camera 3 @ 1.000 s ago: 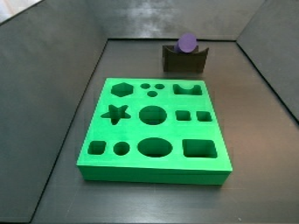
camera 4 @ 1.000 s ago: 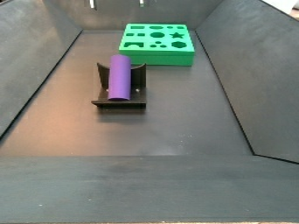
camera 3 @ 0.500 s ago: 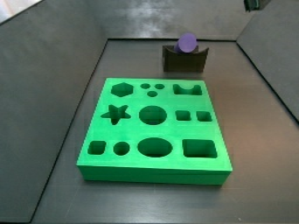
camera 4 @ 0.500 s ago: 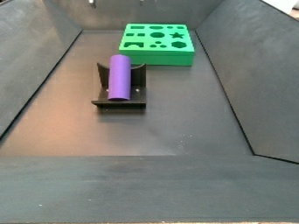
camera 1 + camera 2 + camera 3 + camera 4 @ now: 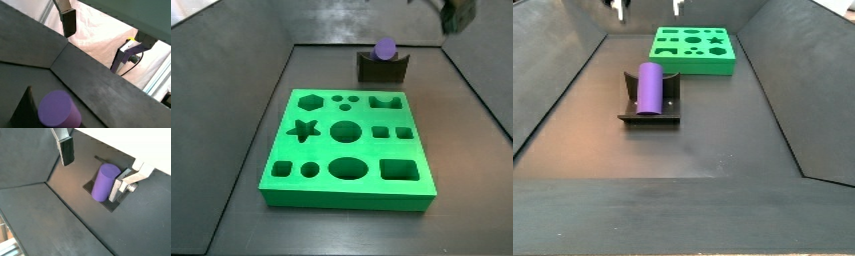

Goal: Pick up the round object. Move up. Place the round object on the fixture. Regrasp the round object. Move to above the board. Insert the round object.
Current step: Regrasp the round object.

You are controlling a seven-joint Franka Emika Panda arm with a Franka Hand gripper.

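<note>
I will next use my gripper to grab the round object by its curved side near one end, and then I will insert it into the green board.
The round object, a purple cylinder peg, lies on its side in the notch of the dark fixture; in a side view only its round end shows above the fixture. The green board lies flat nearby, also in a side view. My gripper hangs open and empty above the peg, one finger clear to one side. It shows at the upper edge of both side views. In a wrist view the peg's end is near the frame edge.
Dark sloping walls enclose the floor on all sides. The fixture's base plate lies under the peg. A bare stretch of floor lies in front of the fixture.
My gripper has come down into the upper edge of both side views. The peg, fixture and board have not moved.
</note>
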